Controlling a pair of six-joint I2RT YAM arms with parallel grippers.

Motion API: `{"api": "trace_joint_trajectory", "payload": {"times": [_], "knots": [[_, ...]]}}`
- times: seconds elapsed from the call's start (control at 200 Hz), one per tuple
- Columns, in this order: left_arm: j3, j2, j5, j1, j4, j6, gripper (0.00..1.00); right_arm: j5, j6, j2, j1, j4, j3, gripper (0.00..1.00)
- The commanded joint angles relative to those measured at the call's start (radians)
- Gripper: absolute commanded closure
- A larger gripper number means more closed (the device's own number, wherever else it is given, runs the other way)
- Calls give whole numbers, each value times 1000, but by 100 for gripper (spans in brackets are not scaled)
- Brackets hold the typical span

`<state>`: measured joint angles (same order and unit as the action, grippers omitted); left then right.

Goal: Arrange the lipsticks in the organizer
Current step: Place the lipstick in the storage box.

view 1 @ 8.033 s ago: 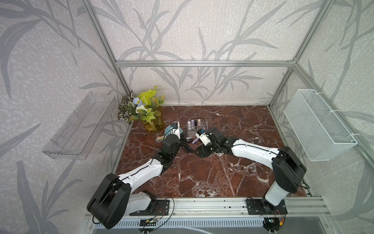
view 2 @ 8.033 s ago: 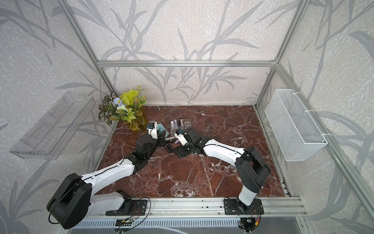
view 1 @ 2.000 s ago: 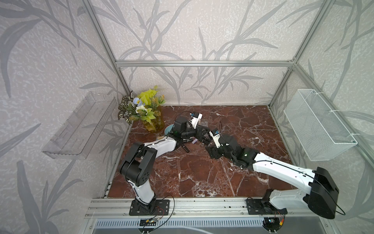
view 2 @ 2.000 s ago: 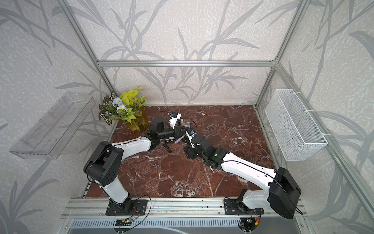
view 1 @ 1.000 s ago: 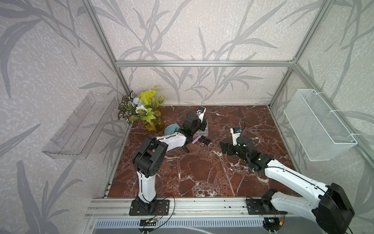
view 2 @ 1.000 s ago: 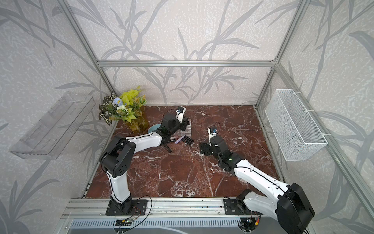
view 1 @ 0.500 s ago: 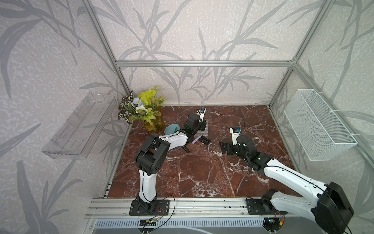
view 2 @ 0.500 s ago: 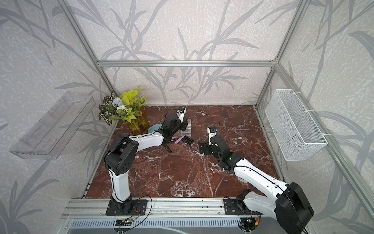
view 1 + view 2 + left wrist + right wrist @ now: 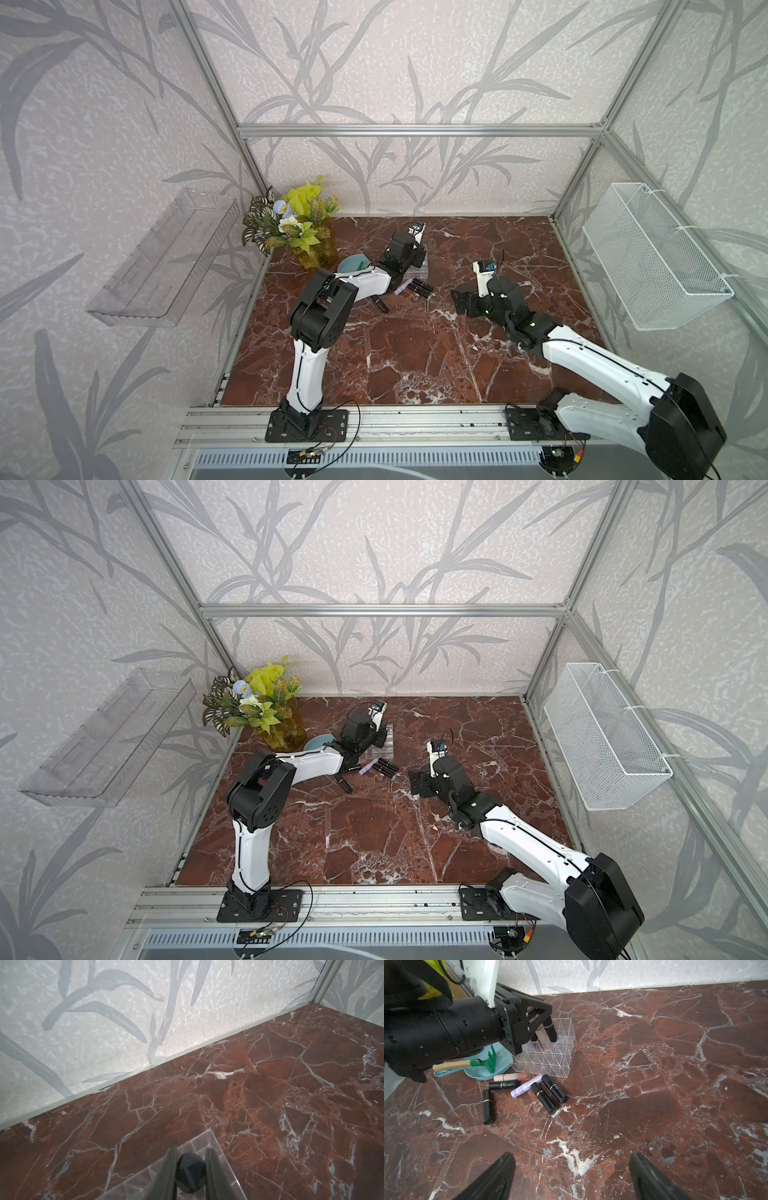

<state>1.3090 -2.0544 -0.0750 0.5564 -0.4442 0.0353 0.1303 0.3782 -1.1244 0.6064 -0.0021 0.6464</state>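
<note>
My left gripper opens now, since the black lipstick (image 9: 190, 1174) stands upright within the sides of the organizer's back section and would remain standing there.
The clear organizer (image 9: 550, 1057) stands at the back of the marble floor, also in both top views (image 9: 420, 272) (image 9: 385, 746). My left gripper (image 9: 191, 1149) is shut on a black lipstick (image 9: 190, 1174) and holds it upright over a back compartment. A pale pink tube (image 9: 540, 1033) stands in the organizer next to it. Several loose lipsticks lie in front: a pink one (image 9: 511, 1077), a lilac one (image 9: 526, 1088) and black ones (image 9: 543, 1100). Well to their right, my right gripper (image 9: 571, 1155) hangs open above bare floor (image 9: 461, 301).
A teal bowl (image 9: 483, 1071) with a green toy rake (image 9: 489, 1059) sits left of the organizer. A vase of plants (image 9: 309, 245) fills the back left corner. A clear tray (image 9: 166, 257) hangs on the left wall and a white mesh basket (image 9: 648, 257) on the right.
Two seconds ago both grippers were by the loose lipsticks. Since then my left gripper has carried the black lipstick over the organizer, and my right arm has drawn back to the right. The last half second shows little motion.
</note>
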Motion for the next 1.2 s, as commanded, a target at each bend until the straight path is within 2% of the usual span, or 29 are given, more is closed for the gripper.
{"api": "trace_joint_trajectory", "payload": {"times": [0.0,0.055,0.1,0.21,0.33,0.535,0.62,0.725,0.825,1.025,1.199], "knots": [[31,-13,-14,5,30,11,91,-4,6,11,-5,14,-11,10],[29,-11,-15,4,37,7,90,-4,7,12,-5,15,-12,10],[26,-8,-18,5,39,6,84,-4,8,15,-5,16,-14,10],[12,4,-18,7,33,2,58,-8,9,17,-5,18,-16,10],[-5,31,-23,16,34,12,40,-9,10,21,-6,20,-21,10],[-96,204,-89,53,100,-22,36,-12,10,35,-6,38,-42,10],[-144,319,-145,66,193,-72,35,-15,9,43,-7,40,-45,10],[-164,443,-176,65,377,-152,25,-27,17,67,-8,46,-56,10],[-195,544,-157,66,557,-235,23,-28,19,94,-8,41,-64,10],[-417,748,-75,64,661,-366,21,-41,23,131,-8,34,-72,10],[-479,767,-34,30,716,-418,16,-59,33,143,-8,36,-77,10]]}}
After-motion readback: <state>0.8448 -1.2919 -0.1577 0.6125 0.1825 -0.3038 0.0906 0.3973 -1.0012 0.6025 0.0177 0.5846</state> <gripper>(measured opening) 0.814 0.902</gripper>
